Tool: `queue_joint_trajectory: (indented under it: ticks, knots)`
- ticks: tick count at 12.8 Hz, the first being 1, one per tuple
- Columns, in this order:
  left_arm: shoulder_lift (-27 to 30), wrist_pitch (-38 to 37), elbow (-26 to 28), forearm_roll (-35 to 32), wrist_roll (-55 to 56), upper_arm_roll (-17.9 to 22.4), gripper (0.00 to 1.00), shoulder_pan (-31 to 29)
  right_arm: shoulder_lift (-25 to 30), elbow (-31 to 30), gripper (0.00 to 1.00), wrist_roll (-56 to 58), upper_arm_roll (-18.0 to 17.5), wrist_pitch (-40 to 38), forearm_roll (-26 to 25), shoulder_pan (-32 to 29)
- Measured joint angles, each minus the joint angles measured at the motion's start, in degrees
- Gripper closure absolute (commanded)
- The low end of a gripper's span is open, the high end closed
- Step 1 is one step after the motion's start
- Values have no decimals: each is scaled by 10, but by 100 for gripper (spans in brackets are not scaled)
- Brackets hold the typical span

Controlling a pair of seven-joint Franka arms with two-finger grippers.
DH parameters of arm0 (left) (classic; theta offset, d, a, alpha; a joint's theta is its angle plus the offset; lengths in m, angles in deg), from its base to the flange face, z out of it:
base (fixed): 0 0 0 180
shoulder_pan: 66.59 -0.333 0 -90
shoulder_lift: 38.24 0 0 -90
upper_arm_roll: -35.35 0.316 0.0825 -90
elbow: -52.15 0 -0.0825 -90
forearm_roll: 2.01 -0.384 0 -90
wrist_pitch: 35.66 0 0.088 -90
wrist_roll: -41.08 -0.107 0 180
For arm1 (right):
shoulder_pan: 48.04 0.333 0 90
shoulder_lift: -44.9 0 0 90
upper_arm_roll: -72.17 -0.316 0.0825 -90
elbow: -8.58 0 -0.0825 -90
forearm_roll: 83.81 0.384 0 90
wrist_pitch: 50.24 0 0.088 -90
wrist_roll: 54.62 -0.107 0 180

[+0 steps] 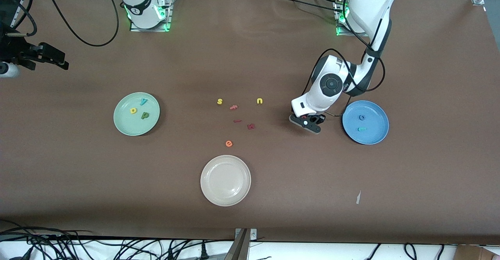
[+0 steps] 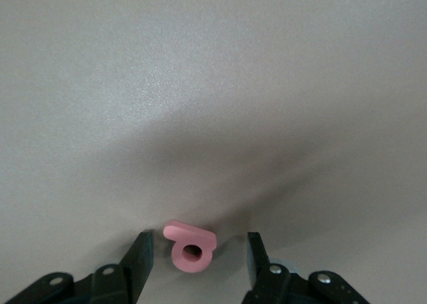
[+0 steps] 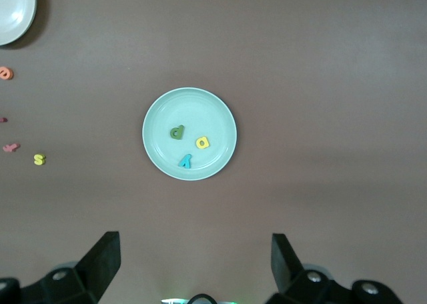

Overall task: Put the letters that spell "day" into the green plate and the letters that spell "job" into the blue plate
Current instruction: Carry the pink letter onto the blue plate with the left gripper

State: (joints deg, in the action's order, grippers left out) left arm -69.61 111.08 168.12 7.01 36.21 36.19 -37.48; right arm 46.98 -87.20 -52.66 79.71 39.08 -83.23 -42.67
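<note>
The fingers of my left gripper stand on either side of the pink b (image 2: 191, 244) in the left wrist view, so it is now time to close on it.
The green plate (image 1: 125, 124) holds the dark green "d" (image 1: 145, 115), the yellow "a" (image 1: 133, 111) and the light blue "y" (image 1: 144, 102). In the blue plate (image 1: 375, 132) lie the blue "o" (image 1: 362, 117) and the teal "j" (image 1: 362, 129). My left gripper (image 1: 308, 121) is down at the table beside the blue plate. In the left wrist view the left gripper (image 2: 199, 239) is open around the pink "b" (image 2: 191, 249), with a gap on each side. My right gripper (image 3: 195, 244) hangs open and empty high over the green plate (image 3: 160, 111).
Loose letters lie mid-table: a yellow "s" (image 1: 220, 101), a pink "f" (image 1: 233, 106), a yellow "u" (image 1: 259, 101), two small red pieces (image 1: 251, 126) and an orange "e" (image 1: 229, 143). A cream plate (image 1: 225, 197) sits nearer the front camera.
</note>
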Motion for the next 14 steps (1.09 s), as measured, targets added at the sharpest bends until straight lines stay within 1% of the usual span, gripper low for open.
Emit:
queue_joint_trajectory:
  ticks: [1,2,5,6,8,12,14]
  knots:
    - [0,0,0,0,0,0,46,0,0,0,0,-3,-1,0,0,0]
    - [0,0,0,0,0,0,60,0,0,0,0,-4,-2,0,0,0]
    - [0,0,0,0,0,1,86,0,0,0,0,-8,-4,-1,0,0]
    - [0,0,-1,0,0,2,97,0,0,0,0,-9,-5,-1,0,0]
    - [0,0,-1,0,0,2,99,0,0,0,0,-9,-6,-1,0,1]
    - [7,-3,-7,0,0,4,97,-9,0,0,0,-9,-8,-1,0,1]
    - [32,-44,-10,-1,-2,8,99,-40,0,1,0,-9,-8,0,0,2]
